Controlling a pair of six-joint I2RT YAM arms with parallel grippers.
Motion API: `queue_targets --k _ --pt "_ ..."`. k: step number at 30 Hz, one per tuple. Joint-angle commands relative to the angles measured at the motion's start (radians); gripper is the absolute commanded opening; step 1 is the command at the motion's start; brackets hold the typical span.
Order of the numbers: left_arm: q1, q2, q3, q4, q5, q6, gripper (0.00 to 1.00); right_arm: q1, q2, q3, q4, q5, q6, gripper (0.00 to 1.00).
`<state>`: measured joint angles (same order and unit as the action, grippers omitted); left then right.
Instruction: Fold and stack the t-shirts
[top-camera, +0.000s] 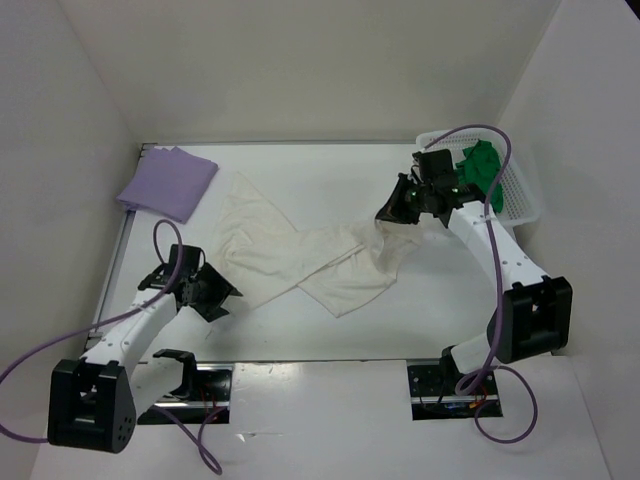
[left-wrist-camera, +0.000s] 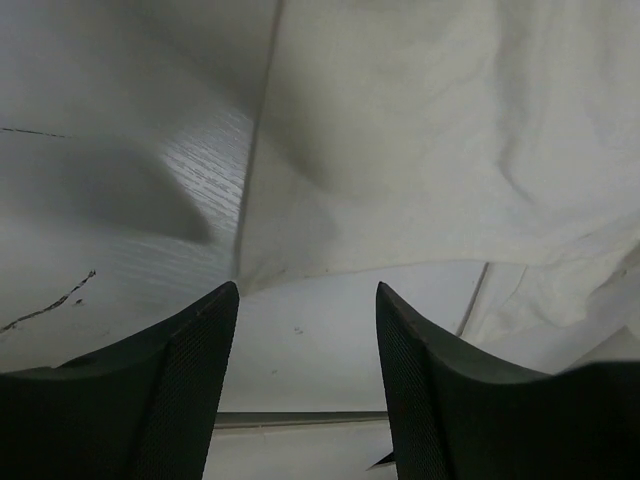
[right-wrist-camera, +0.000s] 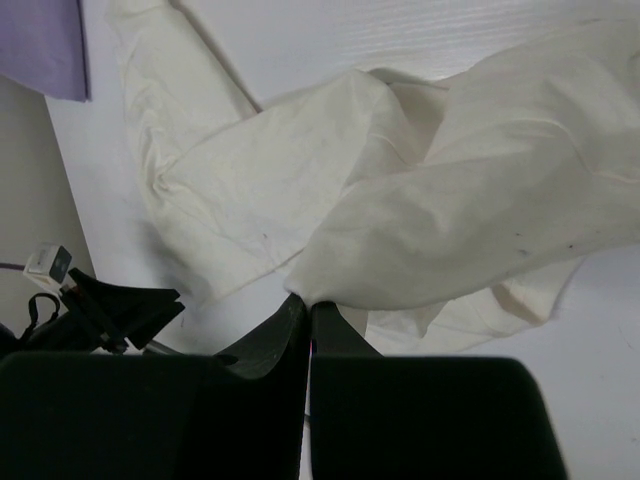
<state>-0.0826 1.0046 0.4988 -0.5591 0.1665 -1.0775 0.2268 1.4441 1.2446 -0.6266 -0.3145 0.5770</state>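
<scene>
The cream white t-shirt's corner is just beyond my left gripper's fingers, so they would miss it if they closed now; I need to first lower them about 3 cm toward it.
The cream white t-shirt lies spread and crumpled across the middle of the table. My right gripper is shut on its right edge and holds that part lifted; in the right wrist view the cloth bunches at the closed fingertips. My left gripper sits at the shirt's lower left corner, open, with bare table between its fingers and the cream cloth just beyond the tips. The lavender t-shirt lies folded at the far left. The green t-shirt is bunched in the basket.
A white mesh basket stands at the far right, behind the right arm. White walls close in the table at the back and both sides. The lavender shirt's corner and the left gripper show in the right wrist view.
</scene>
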Motion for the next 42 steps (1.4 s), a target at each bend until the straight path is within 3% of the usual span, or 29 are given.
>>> queue_targets --k 1,16,26,27,30,31,35,40,42 --pt "-0.002 0.037 -0.031 0.054 -0.016 -0.068 0.65 0.011 0.012 0.055 0.021 0.022 0.004 0.00" --pt "-0.029 0.108 -0.040 0.037 -0.048 -0.144 0.44 0.011 0.062 0.075 0.030 -0.009 -0.032 0.00" --pt "-0.080 0.184 0.020 0.013 -0.076 -0.164 0.44 0.011 0.081 0.096 0.039 -0.018 -0.051 0.00" --pt "-0.080 0.184 0.020 0.013 -0.076 -0.164 0.37 0.011 0.081 0.096 0.039 -0.018 -0.051 0.00" --pt "-0.080 0.193 0.011 0.022 -0.076 -0.183 0.26 0.011 0.081 0.105 0.039 -0.018 -0.051 0.00" --pt "-0.080 0.184 0.011 0.022 -0.076 -0.183 0.18 0.011 0.081 0.114 0.028 -0.018 -0.051 0.00" --pt "-0.080 0.158 0.030 0.022 -0.119 -0.174 0.02 0.011 0.081 0.115 0.028 -0.018 -0.060 0.00" --pt "-0.065 0.149 0.248 0.011 -0.185 -0.064 0.00 0.011 0.072 0.165 0.005 -0.018 -0.060 0.00" --pt "-0.034 0.170 0.427 0.036 -0.185 -0.007 0.00 0.011 0.071 0.222 -0.018 0.015 -0.060 0.00"
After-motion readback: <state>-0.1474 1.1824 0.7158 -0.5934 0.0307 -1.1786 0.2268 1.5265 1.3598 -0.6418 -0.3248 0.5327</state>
